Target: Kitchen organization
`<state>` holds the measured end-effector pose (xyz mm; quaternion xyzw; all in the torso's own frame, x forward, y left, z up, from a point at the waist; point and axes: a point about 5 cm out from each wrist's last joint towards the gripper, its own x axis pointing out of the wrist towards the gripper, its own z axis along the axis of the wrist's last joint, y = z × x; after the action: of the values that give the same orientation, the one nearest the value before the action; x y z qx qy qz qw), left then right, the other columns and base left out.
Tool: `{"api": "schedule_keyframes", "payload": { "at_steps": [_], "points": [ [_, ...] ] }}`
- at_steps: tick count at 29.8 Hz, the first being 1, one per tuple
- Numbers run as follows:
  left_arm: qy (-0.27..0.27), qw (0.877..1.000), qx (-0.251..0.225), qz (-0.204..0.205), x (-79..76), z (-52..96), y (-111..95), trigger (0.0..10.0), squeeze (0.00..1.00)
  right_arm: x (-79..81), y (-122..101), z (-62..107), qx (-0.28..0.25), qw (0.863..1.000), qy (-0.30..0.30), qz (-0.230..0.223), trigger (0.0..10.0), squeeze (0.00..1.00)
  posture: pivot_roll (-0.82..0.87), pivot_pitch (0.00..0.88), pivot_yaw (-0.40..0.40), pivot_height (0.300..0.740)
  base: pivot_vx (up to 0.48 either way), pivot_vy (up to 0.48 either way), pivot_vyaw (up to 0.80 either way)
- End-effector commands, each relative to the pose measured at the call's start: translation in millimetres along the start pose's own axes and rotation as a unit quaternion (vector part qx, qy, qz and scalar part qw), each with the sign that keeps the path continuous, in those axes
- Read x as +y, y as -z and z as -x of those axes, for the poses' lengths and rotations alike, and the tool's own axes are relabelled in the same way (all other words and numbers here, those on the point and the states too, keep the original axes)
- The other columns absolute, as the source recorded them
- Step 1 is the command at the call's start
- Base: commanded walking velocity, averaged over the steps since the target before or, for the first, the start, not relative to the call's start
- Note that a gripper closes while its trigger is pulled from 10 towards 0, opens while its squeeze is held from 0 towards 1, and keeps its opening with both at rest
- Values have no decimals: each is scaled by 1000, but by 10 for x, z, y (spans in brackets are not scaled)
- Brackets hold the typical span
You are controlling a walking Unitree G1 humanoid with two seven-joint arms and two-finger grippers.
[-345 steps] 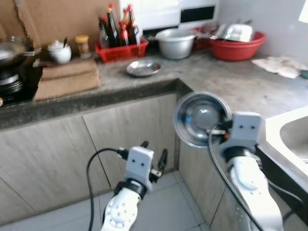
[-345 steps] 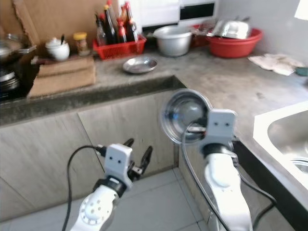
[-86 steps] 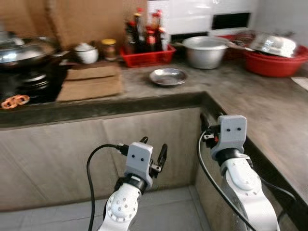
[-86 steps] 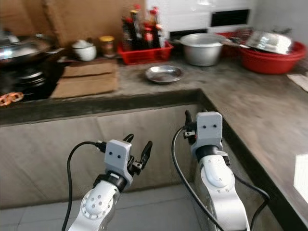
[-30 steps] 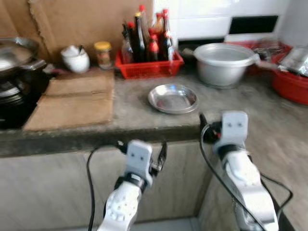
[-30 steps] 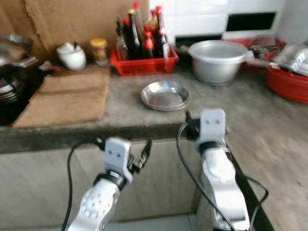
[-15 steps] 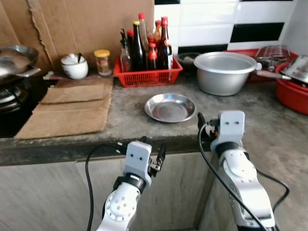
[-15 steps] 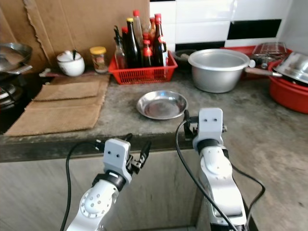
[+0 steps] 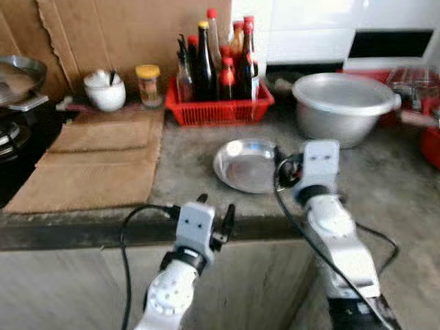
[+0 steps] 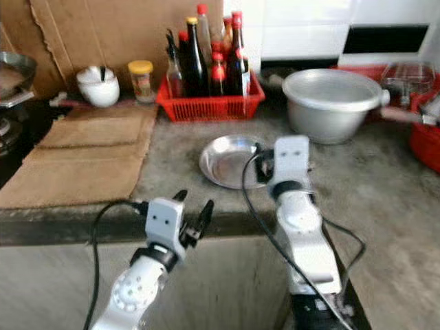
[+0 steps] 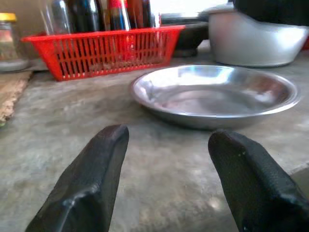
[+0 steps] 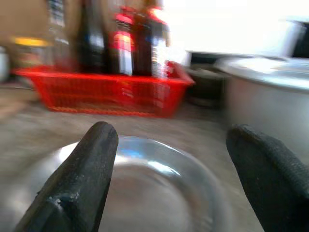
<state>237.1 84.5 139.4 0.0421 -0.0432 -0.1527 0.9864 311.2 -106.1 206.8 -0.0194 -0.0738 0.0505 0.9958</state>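
My right gripper is open less wide than the shallow plate spreads, so it should next pinch the plate by its thin raised rim.
A shallow steel plate (image 9: 240, 165) lies on the grey counter (image 9: 182, 155), in front of the red basket. My right gripper (image 12: 171, 131) is open and low over the plate's right side, with its left finger over the plate (image 12: 140, 193) and the right one past its right rim, holding nothing. The right wrist (image 9: 318, 163) sits above the plate's right rim. My left gripper (image 9: 212, 208) is open and empty at the counter's front edge, pointing toward the plate (image 11: 215, 94) and a short way from it. Its fingers (image 11: 96, 169) hover just above the counter top.
A red basket of sauce bottles (image 9: 220, 103) stands behind the plate, with a steel pot (image 9: 344, 106) to its right. A white lidded pot (image 9: 108, 93) and a jar (image 9: 148, 84) stand at the back left. Cardboard sheets (image 9: 96, 158) cover the counter beside the stove (image 9: 10, 130).
The view has closed in on the counter. The right gripper, which held a steel bowl eleven seconds ago, is empty and has moved forward over the plate. The left gripper keeps its pose.
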Motion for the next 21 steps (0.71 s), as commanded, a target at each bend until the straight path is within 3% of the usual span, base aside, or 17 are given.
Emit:
{"api": "schedule_keyframes", "payload": {
  "at_steps": [1, 9, 10, 15, 18, 21],
  "points": [
    [8, 1000, -6, 5, -59, -15, -40, 10000, 0, -108, 42, -34, 18, 1000, 14, 1, 10000, 0, 133, 6, -48, 740, 0, 0, 0],
    [9, 1000, -2, 3, -71, -14, -28, 10000, 0, -122, 101, -65, 47, 999, 10, 6, 10000, 0, 129, 7, -48, 740, 0, 0, 0],
    [10, 1000, -2, 5, -78, -12, -28, 10000, 0, -127, 210, -72, 98, 995, -1, 9, 10000, 0, 130, 10, -49, 740, 0, 0, 0],
    [11, 1000, -2, 6, -84, -7, -29, 10000, 0, -153, 281, -73, 131, 991, -2, 1, 10000, 0, 130, 10, -49, 740, 0, 0, 0],
    [12, 1000, -1, 6, -88, -2, -23, 10000, 0, -168, 363, -72, 185, 982, -7, -37, 10000, 0, 130, 8, -51, 740, 0, 0, 0],
    [13, 1000, -1, 6, -90, -1, -23, 10000, 0, -171, 385, -72, 199, 979, -7, -47, 10000, 0, 129, 8, -51, 740, 0, 0, 0]
  ]
}}
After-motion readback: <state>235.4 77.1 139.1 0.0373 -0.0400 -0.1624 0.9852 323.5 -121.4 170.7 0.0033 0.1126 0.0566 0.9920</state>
